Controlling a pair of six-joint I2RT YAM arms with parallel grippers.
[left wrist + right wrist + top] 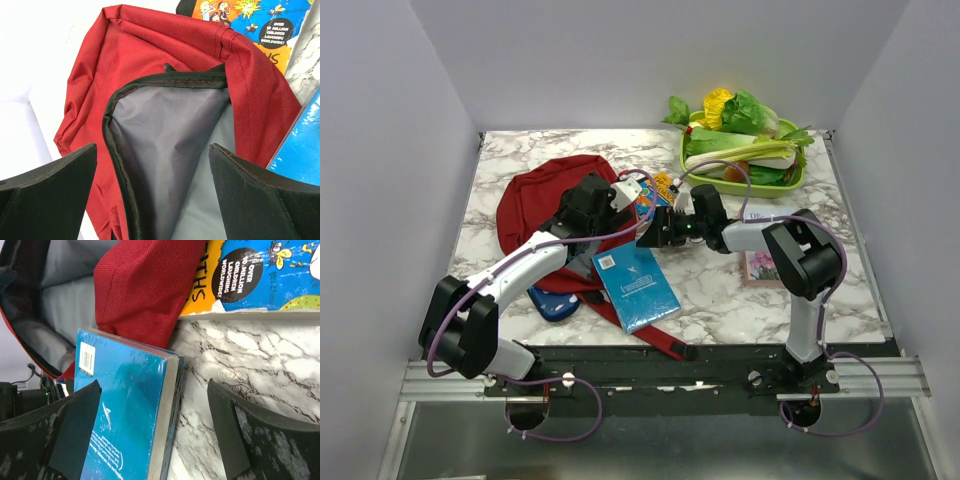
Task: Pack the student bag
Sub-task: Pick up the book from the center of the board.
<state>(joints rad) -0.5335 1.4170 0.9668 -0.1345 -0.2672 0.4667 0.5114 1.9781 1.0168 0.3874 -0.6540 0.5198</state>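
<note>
The blue book should be grabbed next by its long page edge (661, 272) with my right gripper, to pack it into the open student bag (542, 200).
The dark red student bag (542, 200) lies at the left centre, its zip mouth open and grey lining (165, 130) showing. My left gripper (616, 207) is open over that mouth; in its wrist view (152, 165) the fingers stand apart either side of the lining, holding nothing. A blue book (635, 285) lies on the bag's strap by the opening. My right gripper (655, 235) is open; in its wrist view (155, 425) the jaws straddle the blue book's (125, 405) page edge without closing on it. The bag's red fabric (145, 290) runs beneath the book's top.
A colourful children's book (655, 200) lies partly under the bag, also in the right wrist view (270, 275). A blue pencil case (552, 303) sits near the front left. A green tray (790, 185) of toy vegetables stands back right. A flowered card (760, 268) lies right.
</note>
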